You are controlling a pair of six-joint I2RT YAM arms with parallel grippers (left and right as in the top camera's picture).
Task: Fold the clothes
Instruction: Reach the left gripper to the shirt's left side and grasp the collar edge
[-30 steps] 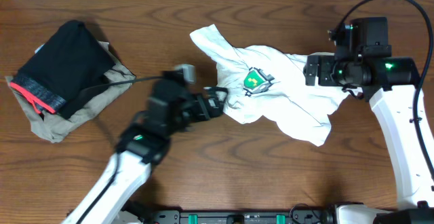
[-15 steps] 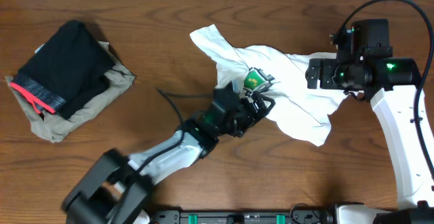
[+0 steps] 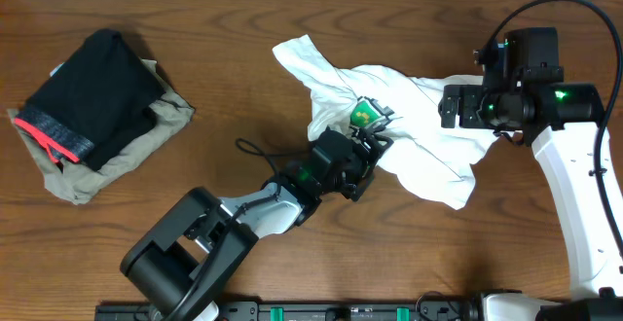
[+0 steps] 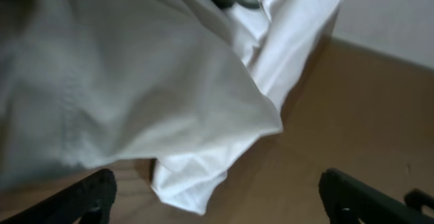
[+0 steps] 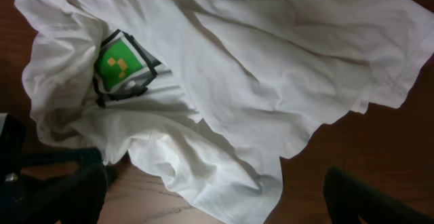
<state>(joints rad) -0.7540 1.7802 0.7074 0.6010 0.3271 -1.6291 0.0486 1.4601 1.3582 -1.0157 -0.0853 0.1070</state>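
I will grip the white T-shirt's edge fold near the graphic with my left gripper. The opposite side stays free for my right gripper to spread for folding.
The white T-shirt lies crumpled right of the table's middle, with its green-and-grey robot graphic facing up. My left gripper is at the shirt's lower-left edge, just below the graphic. In the left wrist view it is open, with a hanging fold of the shirt between its fingers and not pinched. My right gripper hovers over the shirt's right side. It is open and empty, above the shirt and well to the right of its graphic.
A folded black garment with a red-pink band lies on a tan garment at the far left. Bare wood table lies in front of the shirt.
My left arm has swung right, from the shirt's left edge to just below the graphic. The shirt's lower-left edge has bunched up. The right arm has barely moved.
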